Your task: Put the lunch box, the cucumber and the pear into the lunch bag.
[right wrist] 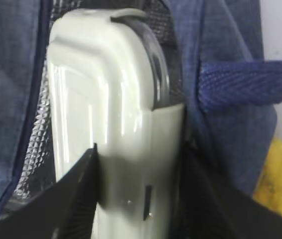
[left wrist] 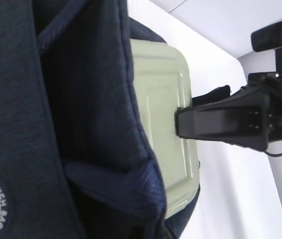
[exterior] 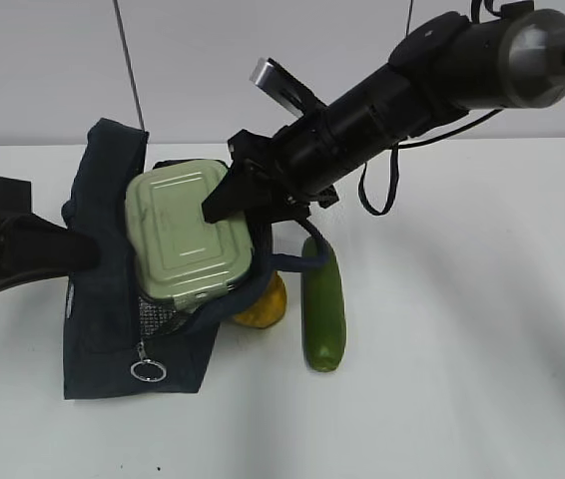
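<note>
The lunch box's sage-green lid [exterior: 180, 239] sticks out above the bag's opening [exterior: 160, 317], so my right gripper should keep holding the lunch box and lower it about 4 cm between the bag's sides first, then let go.
The navy lunch bag [exterior: 113, 329] lies open on the white table. The lunch box [exterior: 188, 235], with its sage-green lid up, is tilted in the bag's mouth, its lower end inside. My right gripper [exterior: 238, 205] holds the box by its far right edge; in the right wrist view my right gripper [right wrist: 138, 194] clamps the box [right wrist: 111, 99] from both sides. My left gripper [exterior: 78, 254] is shut on the bag's left edge; its jaws are hidden behind fabric [left wrist: 81, 99] in the left wrist view. The pear [exterior: 265, 304] sits half hidden behind the bag. The cucumber [exterior: 324, 304] lies just right of the pear.
The bag's handle strap [exterior: 297, 264] loops out toward the cucumber, over the pear. The metal zipper ring [exterior: 148, 371] hangs at the bag's front. The bag's silver lining [right wrist: 36, 144] shows beside the box. Bare white table extends to the right and front.
</note>
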Motion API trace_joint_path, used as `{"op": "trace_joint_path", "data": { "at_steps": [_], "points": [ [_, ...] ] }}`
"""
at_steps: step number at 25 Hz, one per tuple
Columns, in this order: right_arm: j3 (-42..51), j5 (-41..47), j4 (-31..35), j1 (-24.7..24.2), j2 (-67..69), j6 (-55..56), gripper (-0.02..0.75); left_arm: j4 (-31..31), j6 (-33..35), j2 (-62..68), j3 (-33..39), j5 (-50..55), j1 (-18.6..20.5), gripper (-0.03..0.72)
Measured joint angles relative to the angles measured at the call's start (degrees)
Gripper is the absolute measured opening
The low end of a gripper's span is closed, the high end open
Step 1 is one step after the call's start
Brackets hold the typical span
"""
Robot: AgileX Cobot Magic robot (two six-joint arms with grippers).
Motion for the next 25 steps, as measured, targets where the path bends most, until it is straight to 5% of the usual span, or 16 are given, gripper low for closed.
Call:
{"op": "trace_joint_path", "data": {
  "at_steps": [20, 25],
  "points": [
    [-1.47, -13.49, -0.88, 9.29, 4.61, 1.97, 0.363, 0.04, 0.04, 0.00, 0.00, -0.20, 0.00, -0.015],
    [-1.47, -14.18, -1.38, 9.59, 5.28, 2.06, 0.421, 0.04, 0.04, 0.00, 0.00, 0.04, 0.00, -0.015]
  ]
}}
